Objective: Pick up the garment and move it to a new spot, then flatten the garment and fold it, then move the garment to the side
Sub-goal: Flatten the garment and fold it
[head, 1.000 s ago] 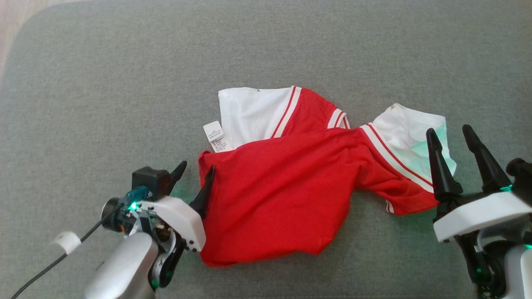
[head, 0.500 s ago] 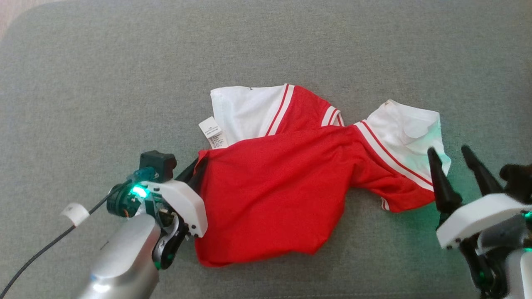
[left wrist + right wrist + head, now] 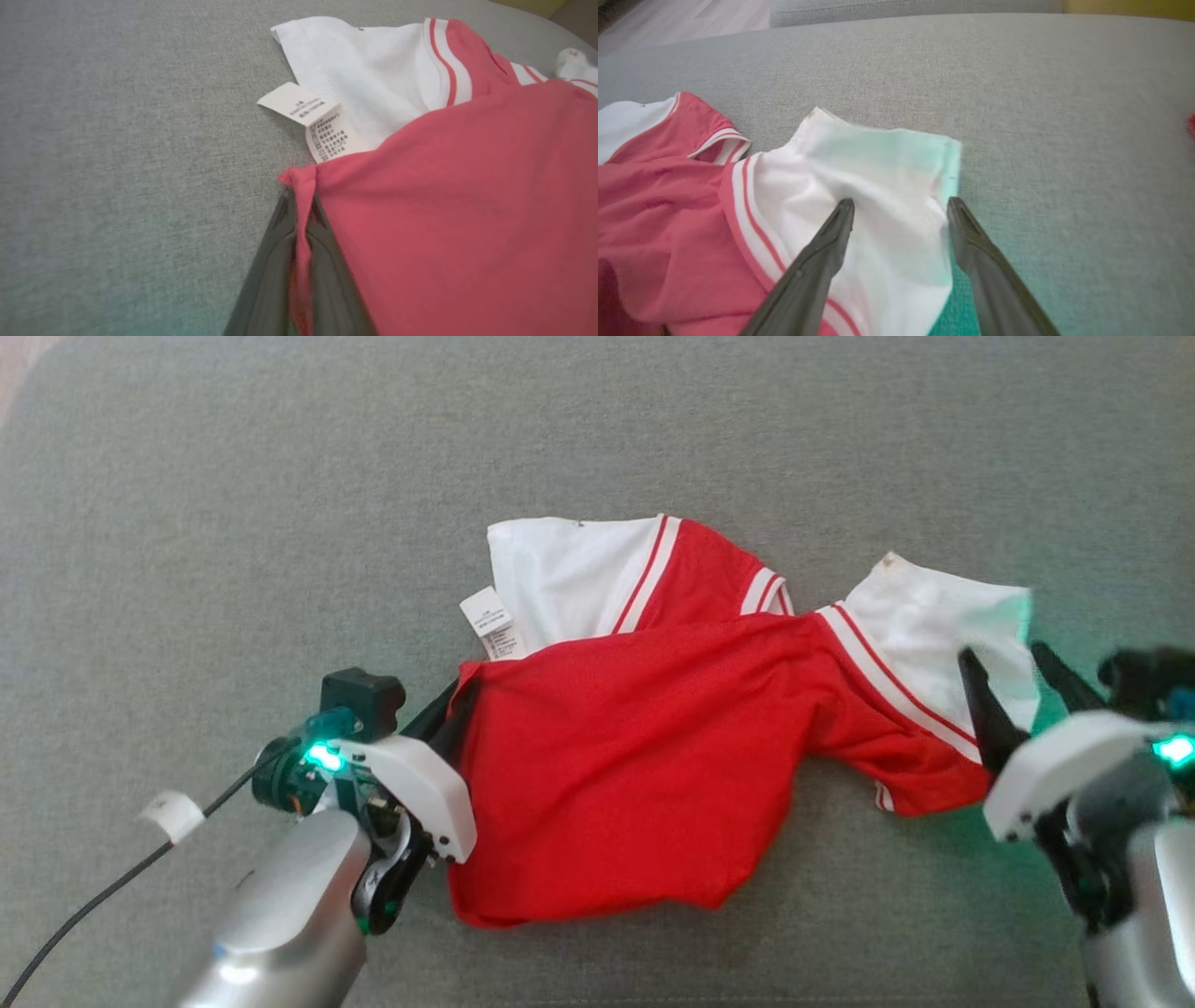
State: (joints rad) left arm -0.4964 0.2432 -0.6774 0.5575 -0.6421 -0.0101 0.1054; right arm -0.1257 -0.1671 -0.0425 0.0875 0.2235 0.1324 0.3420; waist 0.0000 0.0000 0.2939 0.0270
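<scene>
My right gripper grabs the white sleeve by its open hem [image 3: 1032, 651] next, to spread the garment [image 3: 635, 756] flat for folding.
The garment [image 3: 635, 756] is a red T-shirt with white, red-striped sleeves, lying crumpled on the grey cushion. My left gripper [image 3: 455, 700] is shut on the red corner at the garment's left edge; in the left wrist view the cloth [image 3: 299, 186] is pinched between the two dark fingers, just below the white care label [image 3: 317, 126]. My right gripper [image 3: 1004, 663] stands open over the white sleeve [image 3: 943, 616] at the garment's right end. In the right wrist view its fingers [image 3: 822, 252] straddle that sleeve [image 3: 882, 196], with white cloth lying between them.
The grey fabric cushion [image 3: 280, 523] spreads all around the garment. A black cable with a white tag [image 3: 171, 815] trails from my left wrist at the lower left. In the right wrist view another grey cushion with a seam [image 3: 915, 7] lies beyond the cushion's far edge.
My left gripper has shut on the garment's red left corner. My right gripper has dropped lower at the white sleeve, still open. The head camera has shifted slightly.
</scene>
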